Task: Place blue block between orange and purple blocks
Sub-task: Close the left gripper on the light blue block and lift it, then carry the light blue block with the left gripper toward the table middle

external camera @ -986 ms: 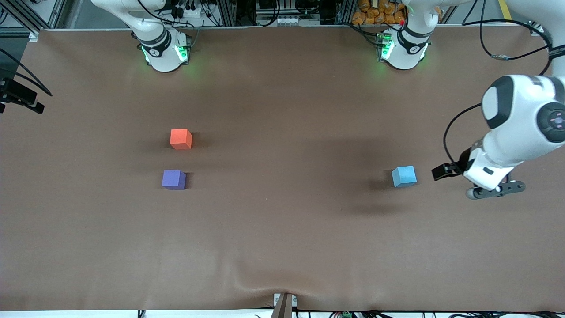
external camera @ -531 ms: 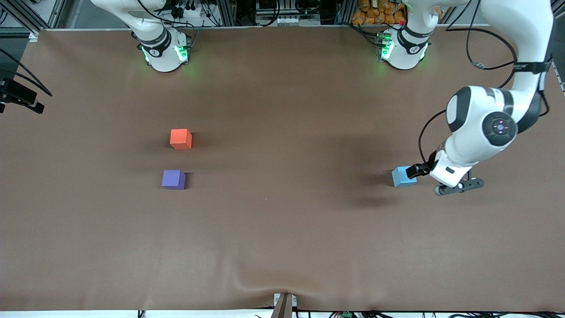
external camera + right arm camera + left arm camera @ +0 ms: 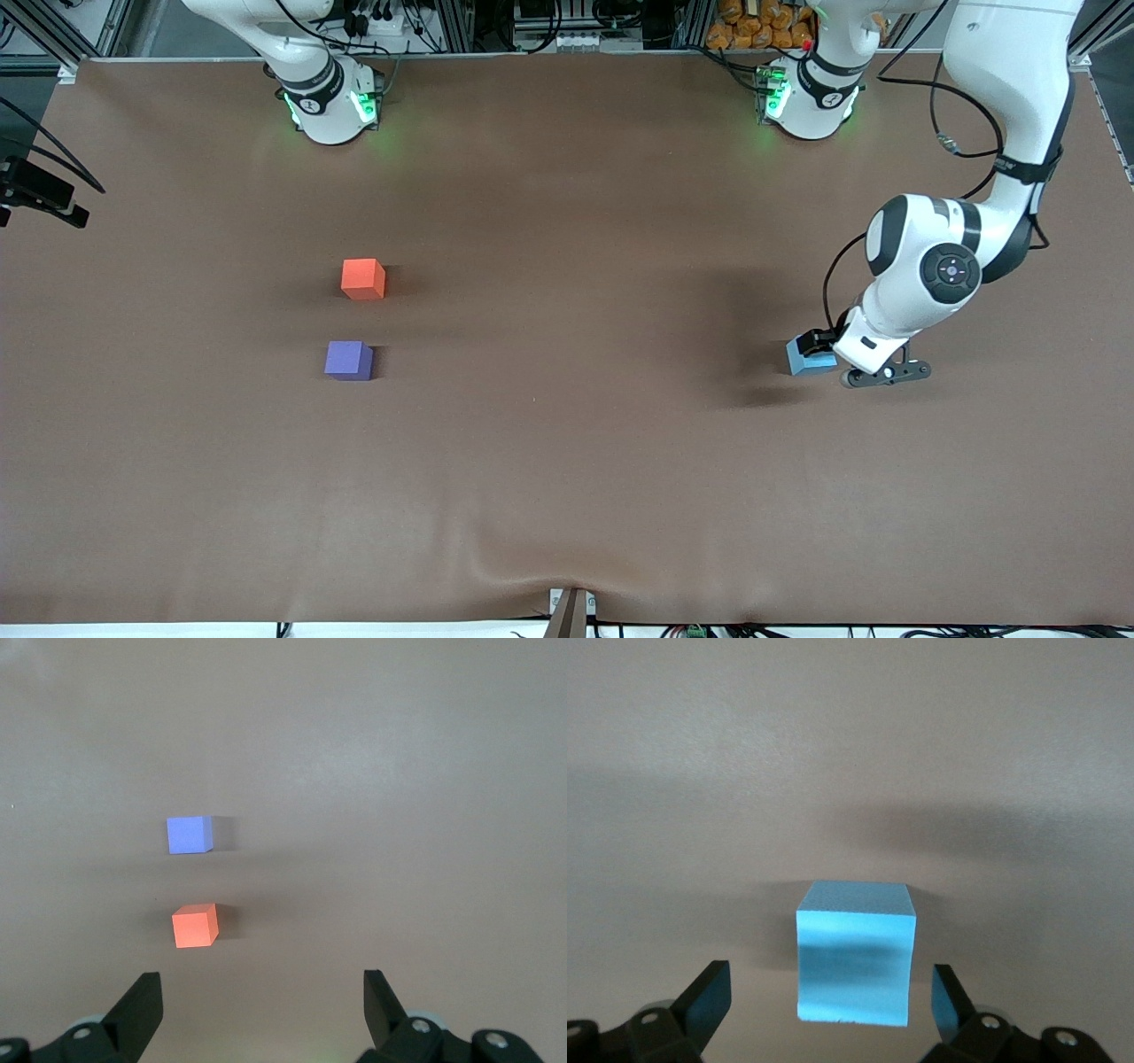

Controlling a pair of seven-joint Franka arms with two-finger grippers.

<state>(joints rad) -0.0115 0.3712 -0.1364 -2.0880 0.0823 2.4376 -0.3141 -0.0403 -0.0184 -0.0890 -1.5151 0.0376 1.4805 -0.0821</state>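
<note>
I need my left gripper to grab the blue block (image 3: 803,361) by its opposite sides next, to get it between the orange and purple blocks.
The blue block (image 3: 803,361) sits on the table toward the left arm's end. My left gripper (image 3: 820,347) is right at it and partly covers it. In the left wrist view the blue block (image 3: 854,952) lies between the two open fingers of my left gripper (image 3: 828,1005), with a gap on each side. The orange block (image 3: 362,278) and the purple block (image 3: 348,360) sit toward the right arm's end, the purple one nearer the front camera, with a gap between them. My right gripper (image 3: 261,1010) is open and empty, high over the table; its view shows the orange block (image 3: 195,926) and the purple block (image 3: 190,835).
The brown table cover (image 3: 567,461) has a small wrinkle at its near edge by a bracket (image 3: 570,611). The two arm bases (image 3: 330,102) (image 3: 808,97) stand along the table's farthest edge.
My left arm has swung in from the table's end toward the blue block, and its open gripper has come up to the block. The blocks have not moved.
</note>
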